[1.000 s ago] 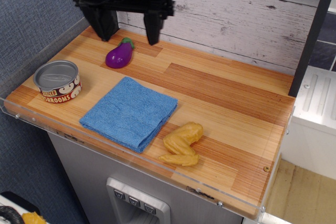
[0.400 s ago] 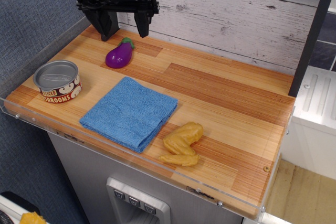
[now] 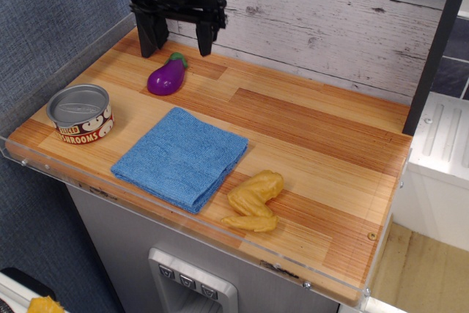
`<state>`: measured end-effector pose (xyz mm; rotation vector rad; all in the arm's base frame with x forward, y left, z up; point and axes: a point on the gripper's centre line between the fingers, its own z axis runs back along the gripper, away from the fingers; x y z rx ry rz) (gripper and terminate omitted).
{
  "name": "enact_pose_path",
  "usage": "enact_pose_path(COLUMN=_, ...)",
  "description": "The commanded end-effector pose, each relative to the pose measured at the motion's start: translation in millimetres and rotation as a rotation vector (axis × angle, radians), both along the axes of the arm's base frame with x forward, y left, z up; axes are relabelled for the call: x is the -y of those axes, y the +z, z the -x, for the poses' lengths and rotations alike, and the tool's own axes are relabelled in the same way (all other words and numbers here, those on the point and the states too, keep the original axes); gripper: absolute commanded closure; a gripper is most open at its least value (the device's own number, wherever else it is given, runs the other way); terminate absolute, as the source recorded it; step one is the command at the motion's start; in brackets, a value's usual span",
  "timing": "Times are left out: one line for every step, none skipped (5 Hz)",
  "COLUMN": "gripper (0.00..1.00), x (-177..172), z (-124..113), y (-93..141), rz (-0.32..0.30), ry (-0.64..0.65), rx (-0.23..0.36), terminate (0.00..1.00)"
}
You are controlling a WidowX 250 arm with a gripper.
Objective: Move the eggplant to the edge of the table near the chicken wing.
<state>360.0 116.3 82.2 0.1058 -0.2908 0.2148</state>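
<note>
Next, the gripper grabs the eggplant by its purple body (image 3: 166,78), to move it to the table edge near the chicken wing (image 3: 253,201).
The purple eggplant (image 3: 167,76) with a green stem cap lies on the striped wooden table (image 3: 308,130) at the back left. My black gripper (image 3: 176,48) hangs open just behind and above it, one finger on each side, not touching it. The golden-yellow chicken wing (image 3: 253,201) lies near the table's front edge, right of the middle.
A folded blue cloth (image 3: 182,156) lies in the middle front. A mushroom can (image 3: 80,113) stands at the front left. A whitewashed plank wall (image 3: 330,27) closes the back. A clear plastic rim (image 3: 183,231) runs along the front edge.
The gripper has turned about its vertical axis, so its fingers look closer together, and it has shifted slightly back towards the wall. The eggplant has not moved.
</note>
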Motion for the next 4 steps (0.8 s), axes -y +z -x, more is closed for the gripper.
enact_pose_path(gripper=0.0, x=-26.6, z=-24.4, y=-11.7, rz=-0.033, ry=-0.043, rx=-0.115, terminate=0.0)
enact_pose_path(gripper=0.0, x=-34.3, z=-22.5, y=-22.2, rz=-0.046, ry=-0.062, rx=-0.162, terminate=0.0)
enact_pose_path(gripper=0.0, x=-40.7, z=-18.0, y=-28.5, rz=-0.041, ry=-0.067, rx=-0.182, terminate=0.0)
enact_pose_path(gripper=0.0, x=-43.6, z=-16.6, y=-39.7, rz=-0.053, ry=-0.063, rx=-0.209, terminate=0.0)
